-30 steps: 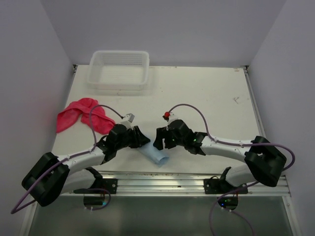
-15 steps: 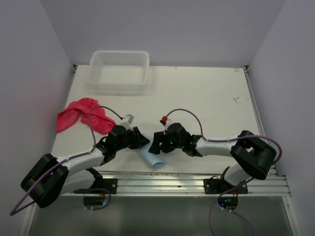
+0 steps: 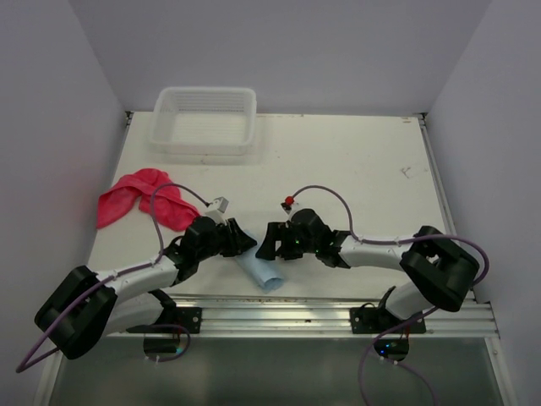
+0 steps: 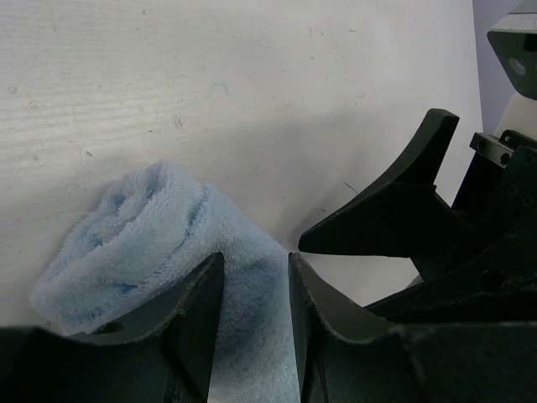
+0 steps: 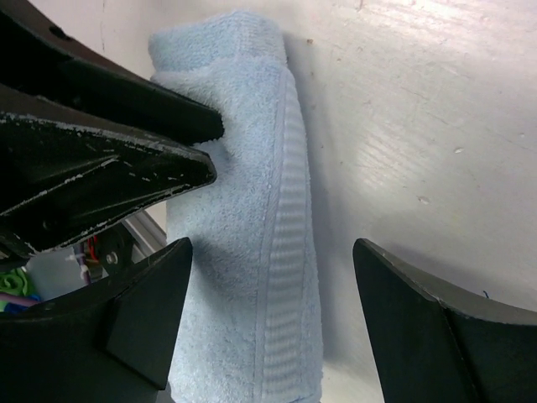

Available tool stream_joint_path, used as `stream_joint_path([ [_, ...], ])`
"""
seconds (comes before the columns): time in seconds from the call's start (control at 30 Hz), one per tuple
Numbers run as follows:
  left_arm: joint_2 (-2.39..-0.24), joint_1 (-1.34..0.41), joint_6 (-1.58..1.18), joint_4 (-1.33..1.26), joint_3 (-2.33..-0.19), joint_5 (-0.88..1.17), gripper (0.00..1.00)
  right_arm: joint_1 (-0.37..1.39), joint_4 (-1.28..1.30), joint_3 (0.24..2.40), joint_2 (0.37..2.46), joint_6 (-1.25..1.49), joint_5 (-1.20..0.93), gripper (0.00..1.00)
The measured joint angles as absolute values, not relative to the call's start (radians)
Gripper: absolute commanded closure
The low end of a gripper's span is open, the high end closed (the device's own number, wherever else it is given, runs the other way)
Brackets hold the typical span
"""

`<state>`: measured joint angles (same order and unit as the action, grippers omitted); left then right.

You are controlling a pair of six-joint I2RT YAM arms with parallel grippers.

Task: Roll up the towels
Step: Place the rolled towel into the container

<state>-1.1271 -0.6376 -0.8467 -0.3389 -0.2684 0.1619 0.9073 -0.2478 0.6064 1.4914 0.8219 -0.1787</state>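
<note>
I will next grab the rolled light blue towel across its middle [image 3: 258, 264] [image 5: 250, 257] with my right gripper, so that I can lay the towel in the basket still rolled.
The light blue towel [image 3: 262, 274] lies rolled into a tight tube near the table's front edge, between the two arms. My left gripper [image 3: 243, 244] is shut on its far end; in the left wrist view the blue towel [image 4: 143, 227] fills the gap inside the left gripper [image 4: 254, 281]. My right gripper [image 3: 265, 247] stands open astride the blue towel [image 5: 243, 168], and in its own view the right gripper [image 5: 273, 248] has clear space beside the right finger. The pinkish-red towel [image 3: 139, 203] lies crumpled at the left edge, untouched.
A clear plastic basket [image 3: 162, 127] sits at the back left of the white table [image 3: 363, 169]. A metal rail [image 3: 338, 309] runs along the near edge just in front of the roll. The left gripper's fingers [image 5: 109, 109] crowd the right wrist view.
My right gripper has slid left over the roll and its jaws have spread wider. The blue roll has shifted slightly left. The left gripper holds as before.
</note>
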Motion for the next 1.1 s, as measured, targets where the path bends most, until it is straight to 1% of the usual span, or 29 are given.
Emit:
stream_joint_path([
  [0.33,-1.120,-0.638,-0.847,-0.334,-0.267,0.158,0.59,0.894,-0.282,0.591,1.494,0.891,-0.224,0.17],
  [0.5,-1.120,-0.638,-0.848,-0.334,-0.267,0.156,0.59,0.894,-0.335,0.582,1.534,0.916,-0.261,0.17],
  [0.77,-1.116,-0.638,-0.852,-0.329,-0.267,0.152,0.59,0.899,-0.400,0.579,1.603,0.924,-0.302,0.21],
  [0.9,-1.108,-0.638,-0.855,-0.324,-0.263,0.147,0.59,0.925,-0.438,0.583,1.628,0.924,-0.307,0.28],
  [1.0,-1.091,-0.639,-0.862,-0.324,-0.252,0.141,0.59,0.944,-0.440,0.587,1.638,0.919,-0.303,0.40],
  [1.03,-1.085,-0.641,-0.866,-0.324,-0.247,0.138,0.59,0.949,-0.438,0.587,1.641,0.916,-0.300,0.49],
  [1.1,-1.078,-0.643,-0.873,-0.324,-0.243,0.134,0.59,0.958,-0.437,0.588,1.642,0.909,-0.295,0.56],
])
